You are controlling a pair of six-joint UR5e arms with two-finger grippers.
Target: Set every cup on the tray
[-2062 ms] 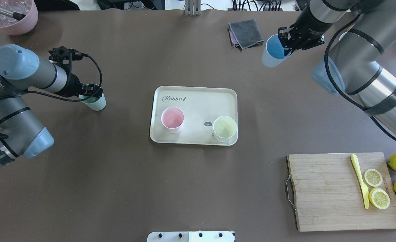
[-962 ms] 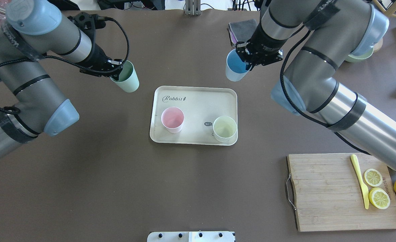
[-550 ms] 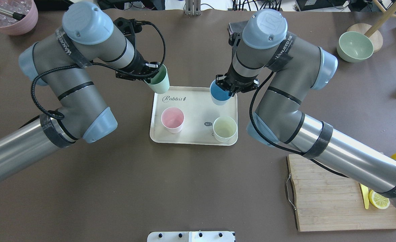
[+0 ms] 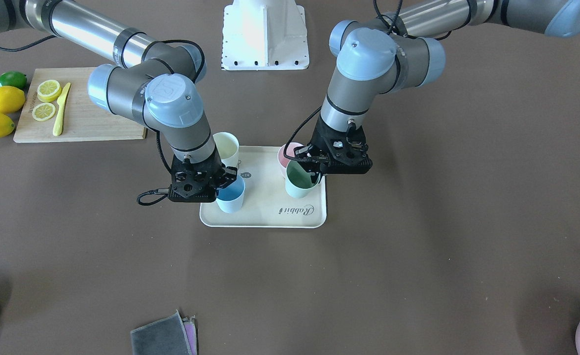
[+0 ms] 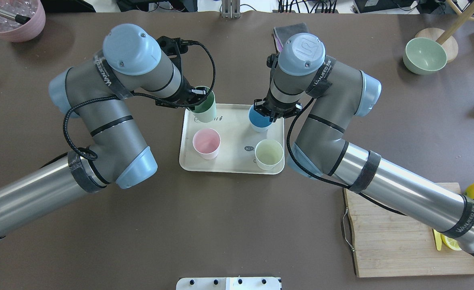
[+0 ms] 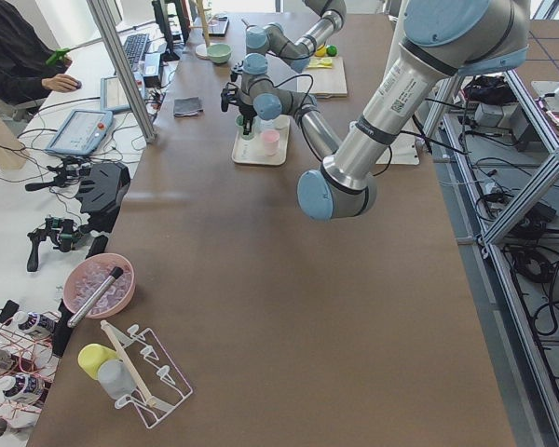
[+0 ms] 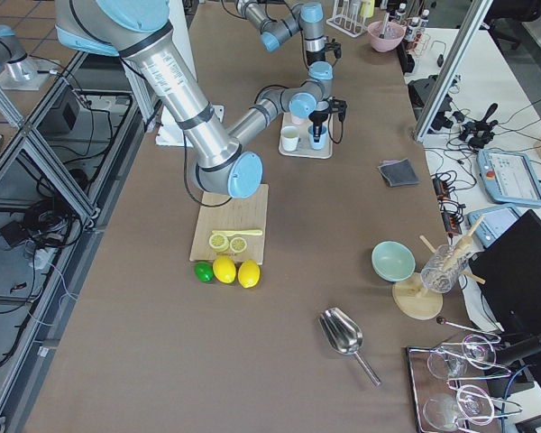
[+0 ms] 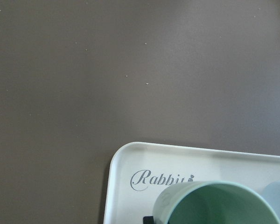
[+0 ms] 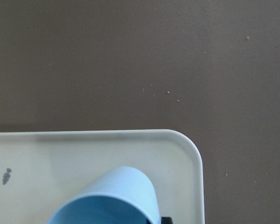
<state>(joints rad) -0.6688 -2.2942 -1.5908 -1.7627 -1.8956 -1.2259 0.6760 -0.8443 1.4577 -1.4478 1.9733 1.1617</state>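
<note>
The mint cup [image 4: 297, 196] is still held above the tray, so it is too early to release. My left gripper should lower the cup about 6 cm to stand it on the tray [image 4: 296, 204] next, before opening.
The cream tray [image 5: 232, 161] lies at the table's middle. A pink cup [image 5: 206, 143] and a pale yellow cup [image 5: 269, 154] stand on its near half. My left gripper [image 5: 196, 100] is shut on the mint green cup [image 5: 203, 109], slightly tilted, low over the tray's far left corner by the "Rabbit" script. My right gripper [image 5: 267, 112] is shut on the light blue cup [image 5: 259, 118] at the tray's far right part. I cannot tell whether either held cup touches the tray. The mint rim [image 8: 219, 205] and the blue cup [image 9: 112, 196] show in the wrist views.
A wooden cutting board [image 5: 381, 241] with lemon slices and a yellow knife lies at the near right, lemons [image 4: 4, 98] beside it. A pale green bowl [image 5: 424, 55] is far right, a pink container [image 5: 13, 18] far left, a grey cloth [image 4: 161, 337] beyond the tray.
Both arms swung inward from the table's sides with their cups. The mint and blue cups moved from outside the tray to over its far corners; the mint cup rose and the blue cup came lower.
</note>
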